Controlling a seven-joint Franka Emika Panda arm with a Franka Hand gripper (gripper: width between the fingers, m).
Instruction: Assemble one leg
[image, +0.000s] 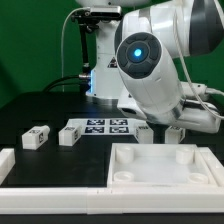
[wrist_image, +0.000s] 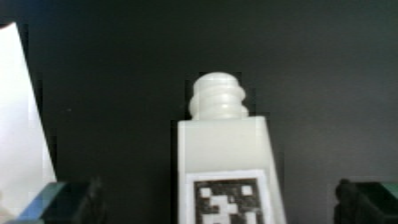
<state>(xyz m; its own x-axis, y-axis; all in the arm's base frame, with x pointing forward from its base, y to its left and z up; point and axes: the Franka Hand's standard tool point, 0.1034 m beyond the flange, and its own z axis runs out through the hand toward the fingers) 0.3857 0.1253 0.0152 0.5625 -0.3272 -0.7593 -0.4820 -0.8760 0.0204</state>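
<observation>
My gripper closes on the tagged leg now, since in the wrist view the fingers stand low on either side of the leg.
In the wrist view a leg (wrist_image: 226, 150) lies flat on the black table, a stubby white block with a ribbed screw tip and a black-and-white tag on its upper face. My gripper (wrist_image: 217, 202) is open and straddles it. One dark finger (wrist_image: 68, 202) stands on each side, with a gap to the leg, and neither touches it. In the exterior view the gripper (image: 160, 128) hangs low behind the white panel (image: 165, 168), mostly hidden by the arm. Two small white pieces (image: 145, 131) show under the hand there. Two more legs (image: 37, 138) lie at the exterior view's left.
The marker board (image: 100, 127) lies behind the legs. A long white rail (image: 55, 204) runs along the front, and another rail end (image: 5, 160) is at the exterior view's left. A white edge (wrist_image: 15, 120) shows beside the leg in the wrist view.
</observation>
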